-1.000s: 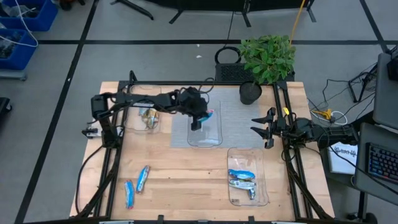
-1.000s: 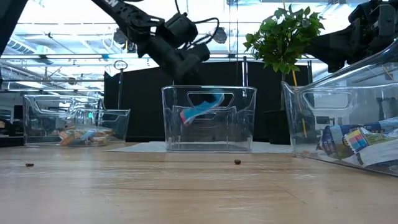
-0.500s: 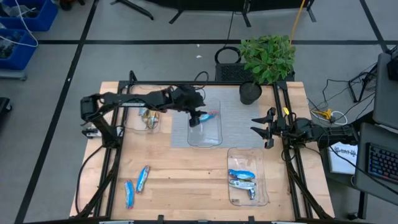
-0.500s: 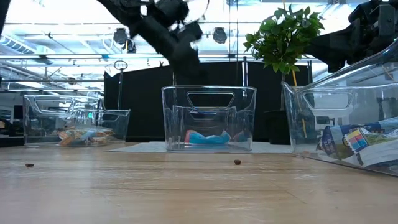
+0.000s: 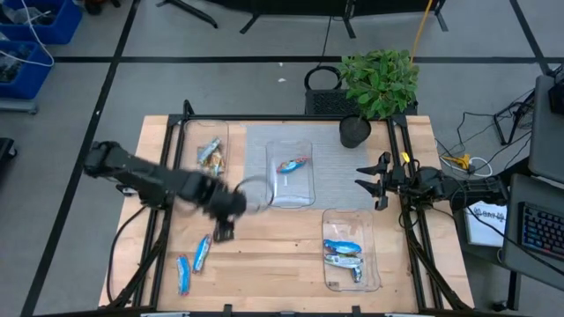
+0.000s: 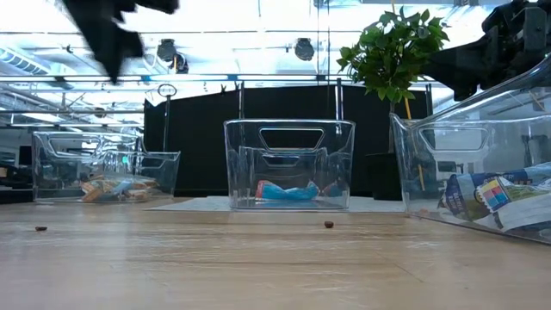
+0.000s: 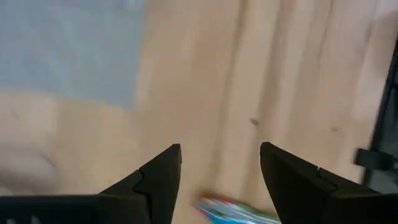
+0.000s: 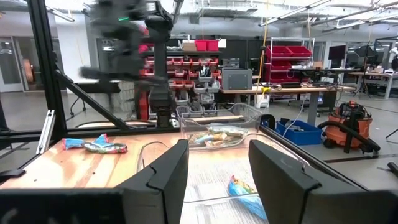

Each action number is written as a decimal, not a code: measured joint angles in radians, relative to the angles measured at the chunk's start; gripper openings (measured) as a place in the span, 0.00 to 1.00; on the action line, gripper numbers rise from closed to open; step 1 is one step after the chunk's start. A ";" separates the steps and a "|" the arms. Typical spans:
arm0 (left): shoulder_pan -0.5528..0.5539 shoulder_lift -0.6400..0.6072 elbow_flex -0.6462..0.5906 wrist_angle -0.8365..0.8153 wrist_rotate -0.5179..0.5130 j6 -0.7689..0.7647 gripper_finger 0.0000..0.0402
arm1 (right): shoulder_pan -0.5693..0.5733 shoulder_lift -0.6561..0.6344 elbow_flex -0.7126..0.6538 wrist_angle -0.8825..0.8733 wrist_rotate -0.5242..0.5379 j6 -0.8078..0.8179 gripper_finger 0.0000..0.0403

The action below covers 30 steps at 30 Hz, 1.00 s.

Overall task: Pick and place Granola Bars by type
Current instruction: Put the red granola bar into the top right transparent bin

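The left gripper grabs the blue granola bar by its blue middle (image 5: 201, 254) next, to sort it into the clear tray on the grey mat.
My left gripper (image 5: 223, 232) hovers open over bare wood near the table's front left; in its wrist view (image 7: 221, 155) a blue bar (image 7: 231, 209) lies just ahead between the fingertips, untouched. Two blue granola bars (image 5: 203, 253) (image 5: 183, 275) lie flat on the wood beside it. The middle clear tray (image 5: 304, 195) holds one blue bar (image 5: 293, 165), lying on the tray floor (image 6: 288, 191). Tan bars (image 5: 210, 154) lie in the far-left tray. The near-right tray (image 5: 370, 264) holds mixed blue and silver bars (image 5: 342, 253). My right gripper (image 5: 359, 179) waits open at the right edge.
A potted plant (image 5: 377, 84) stands on the far right corner of a grey mat (image 5: 339, 163) under the middle tray. Black frame rails (image 5: 159, 229) run along both sides of the table. Bare wood lies between the near trays and the front edge.
My left gripper has let go of the blue bar over the middle tray; the bar has fallen and now lies flat on the tray floor. The left arm has then swung away toward the table's near left, ending above the wood beside the two loose blue bars.
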 joint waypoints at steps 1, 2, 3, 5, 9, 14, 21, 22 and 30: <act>-0.062 0.002 -0.001 -0.012 -0.023 -0.093 0.56 | 0.000 0.000 0.000 0.000 0.000 0.000 0.40; -0.119 0.004 -0.002 -0.016 -0.042 -0.179 0.56 | 0.000 0.000 0.000 0.000 0.000 0.000 0.40; -0.175 0.010 -0.001 -0.015 -0.059 -0.264 0.56 | 0.000 0.000 0.000 0.000 0.000 0.000 0.40; -0.267 0.033 0.000 -0.011 -0.084 -0.421 0.56 | 0.000 0.000 0.000 0.000 0.000 0.000 0.40; -0.400 0.066 -0.015 -0.019 -0.185 -0.802 0.56 | 0.000 0.000 0.000 0.000 0.000 0.000 0.40; -0.466 0.101 -0.078 -0.011 -0.183 -1.275 0.56 | 0.000 0.000 0.000 0.000 0.000 0.000 0.40; -0.485 0.126 -0.255 0.021 -0.043 -1.531 0.56 | 0.000 0.000 0.000 0.000 0.000 0.000 0.40; -0.484 0.127 -0.279 0.028 -0.019 -1.555 0.56 | 0.000 0.000 0.000 0.000 0.000 0.000 0.40; -0.472 0.126 -0.370 0.132 -0.015 -1.560 0.56 | 0.000 0.000 0.000 0.000 0.000 0.000 0.40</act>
